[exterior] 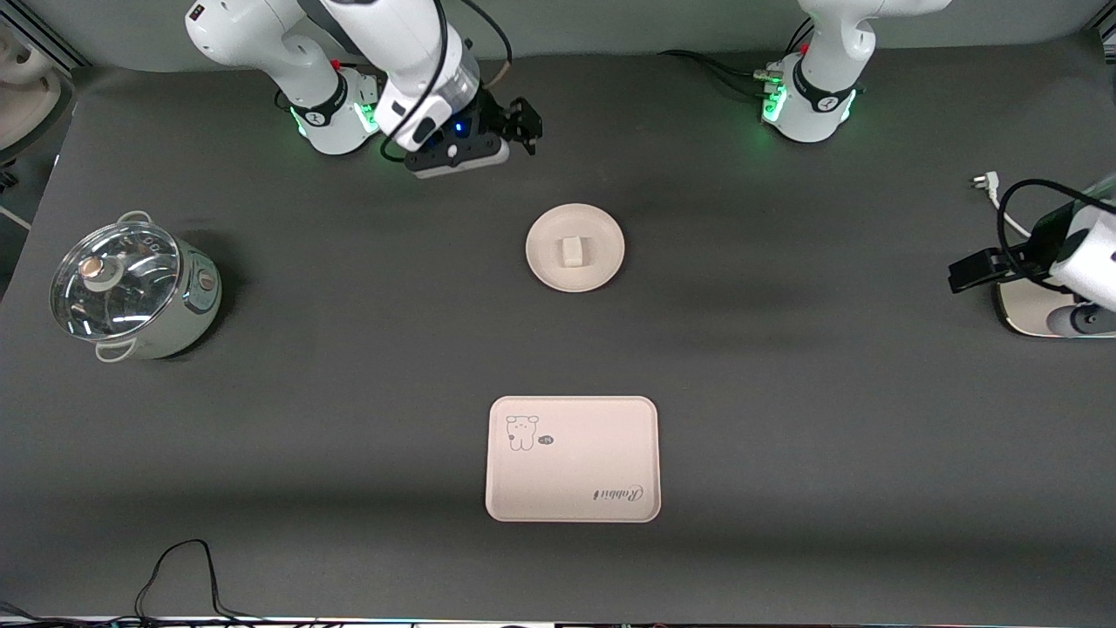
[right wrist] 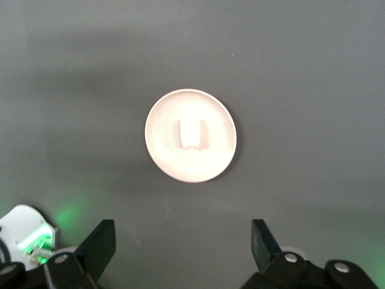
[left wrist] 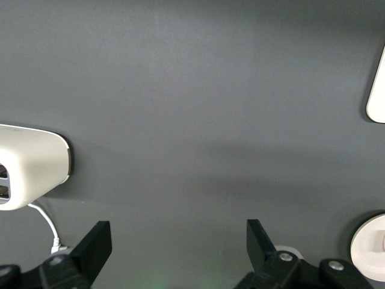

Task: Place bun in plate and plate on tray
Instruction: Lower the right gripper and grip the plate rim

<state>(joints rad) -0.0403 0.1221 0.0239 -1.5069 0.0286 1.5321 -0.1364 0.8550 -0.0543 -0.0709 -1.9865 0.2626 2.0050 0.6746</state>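
Note:
The plate with its bun should go on the tray point(exterior: 593, 436). My right gripper should first grab the plate by its rim.
The small off-white bun point(exterior: 572, 251) lies in the middle of the round cream plate point(exterior: 543, 262), at mid-table. The cream-pink tray point(exterior: 593, 436) with the animal print lies nearer to the front camera than the plate and has nothing on it. My right gripper point(exterior: 521, 122) hangs open and empty over the table near its arm's base, beside the plate. In the right wrist view the plate point(right wrist: 163, 153) and the bun point(right wrist: 192, 133) show ahead of the open gripper point(right wrist: 182, 238). My left gripper point(exterior: 966, 272) is open and empty point(left wrist: 178, 241) beside the toaster, and that arm waits.
A cream toaster point(exterior: 1029, 312) with a white plug point(exterior: 983, 181) stands at the left arm's end; it also shows in the left wrist view point(left wrist: 30, 165). A pot with a glass lid point(exterior: 131, 288) stands at the right arm's end. A black cable point(exterior: 183, 567) lies at the front edge.

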